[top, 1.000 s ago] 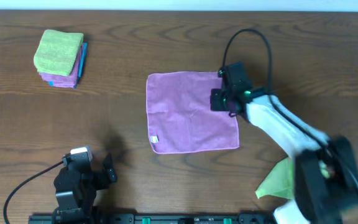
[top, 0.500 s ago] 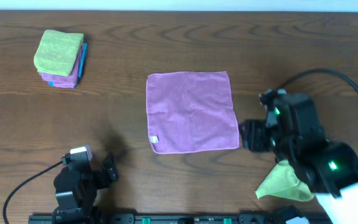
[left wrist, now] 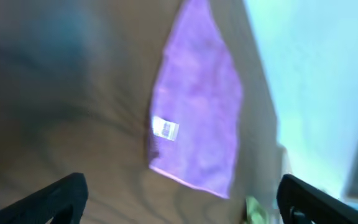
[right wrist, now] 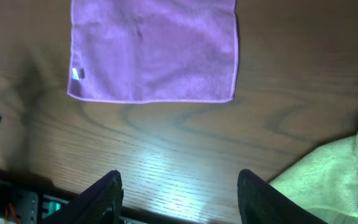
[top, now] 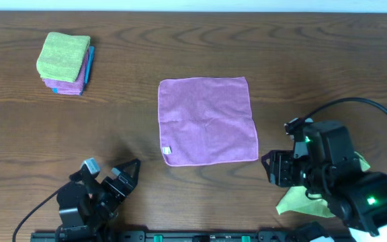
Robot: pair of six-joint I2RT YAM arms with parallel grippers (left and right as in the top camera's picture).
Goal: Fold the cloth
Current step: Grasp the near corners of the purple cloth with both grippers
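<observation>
My left gripper grabs the purple cloth (top: 207,120) at the front corner by the white tag (top: 169,163) next, to fold its front edge toward the back.
A purple cloth (top: 207,120) lies flat and spread out in the middle of the table, with a small white tag near its front left corner. It also shows in the right wrist view (right wrist: 154,50) and, blurred, in the left wrist view (left wrist: 197,118). My right gripper (top: 279,168) is open and empty, in front of and to the right of the cloth's front right corner; its fingers show in the right wrist view (right wrist: 179,193). My left gripper (top: 123,176) is open and empty near the front left table edge, its fingers (left wrist: 179,199) apart.
A stack of folded cloths (top: 64,63), green on top, sits at the back left. A loose green cloth (top: 308,198) lies at the front right beside the right arm and shows in the right wrist view (right wrist: 334,180). The table's front edge is close to both grippers.
My right arm has drawn back from the cloth's far right corner to the front right of the table. The left gripper has tilted and opened toward the cloth. The cloth lies unmoved.
</observation>
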